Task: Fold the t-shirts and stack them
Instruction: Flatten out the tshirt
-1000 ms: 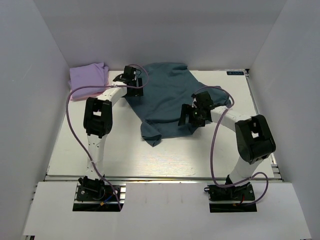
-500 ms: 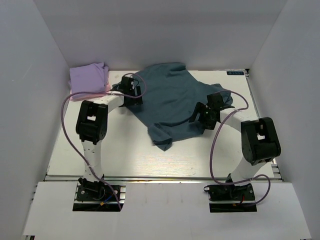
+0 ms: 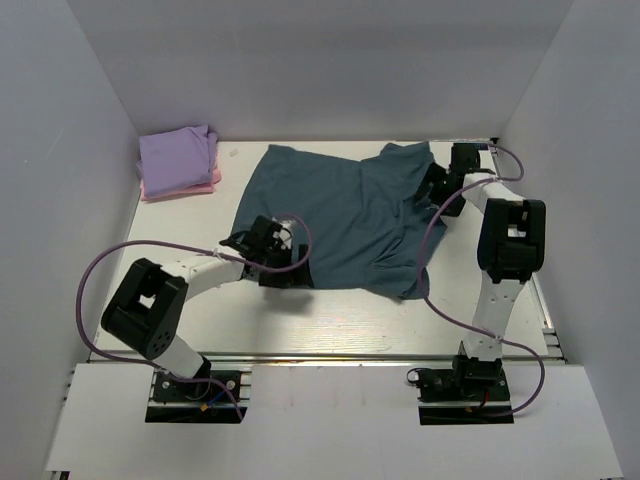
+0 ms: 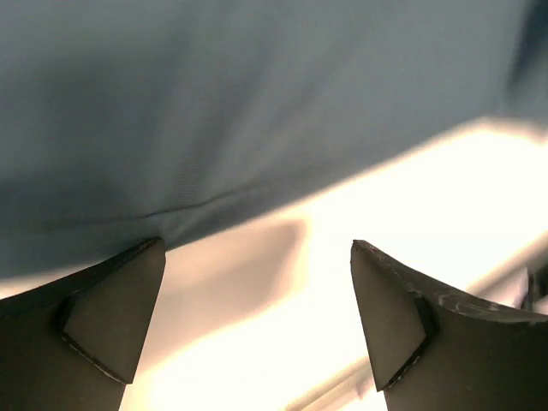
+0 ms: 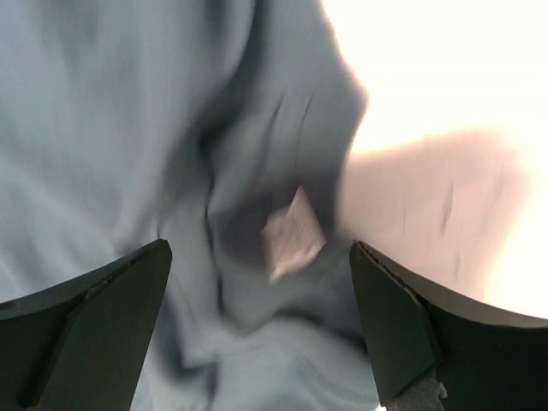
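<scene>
Next, my left gripper takes the teal-blue t-shirt (image 3: 350, 215) by its near hem corner to lift it and spread it flat for folding.
The dark teal-blue t-shirt (image 3: 350, 215) lies spread across the middle of the table, with rumpled folds on its right side. My left gripper (image 3: 285, 270) is low at the shirt's near-left hem, open. In the left wrist view the teal hem (image 4: 214, 128) runs just beyond the gripper (image 4: 257, 246), and bare table shows between the fingers. My right gripper (image 3: 437, 185) is over the shirt's far right part, open. In the right wrist view it (image 5: 259, 246) hangs above wrinkled teal cloth (image 5: 103, 128) and a white label (image 5: 291, 235). The folded lavender t-shirt (image 3: 178, 155) rests on the pink one (image 3: 200, 186).
The folded pile sits in the far-left corner against the white enclosure wall (image 3: 90, 200). The right wall (image 3: 570, 200) stands close to the right arm. A purple cable (image 3: 100, 290) loops out from the left arm over the table's near left.
The left arm swung down to the shirt's near-left hem and the right arm went out to the far right. The teal shirt now lies wider and flatter. Both grippers stayed open.
</scene>
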